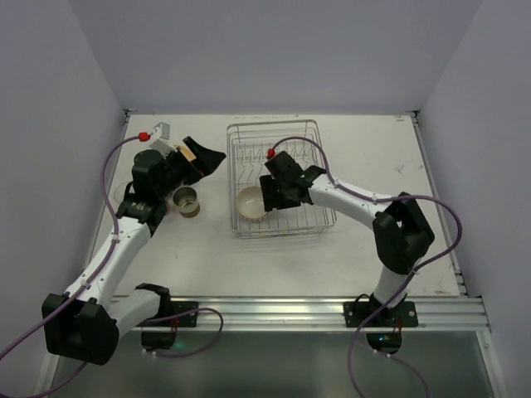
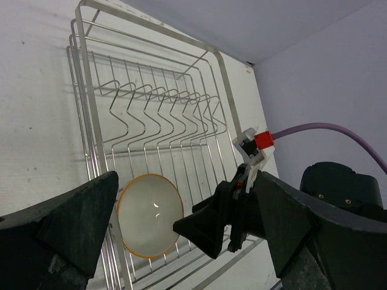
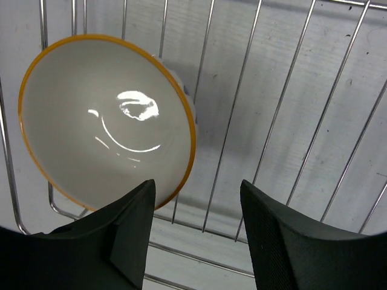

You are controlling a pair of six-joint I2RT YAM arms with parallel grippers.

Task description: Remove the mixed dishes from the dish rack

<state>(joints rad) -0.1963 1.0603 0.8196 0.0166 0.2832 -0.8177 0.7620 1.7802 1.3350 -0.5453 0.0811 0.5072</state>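
Note:
My right gripper is open and has only rack wires between its fingers. The white bowl would stay on the wires if I lifted now.
The dish rack stands mid-table. Inside it, at the near left corner, a white bowl with an orange rim lies on the wires. My right gripper hovers just to the right of the bowl, over the rack. In the right wrist view it is open, its left finger overlapping the edge of the bowl, with bare rack wires between the jaws. My left gripper is wide open and empty, left of the rack. Its wrist view shows the rack and bowl.
A brown-and-cream cup stands upright on the table left of the rack, just below the left gripper. The rack's upright prongs fill its far half. White walls close in the table on three sides.

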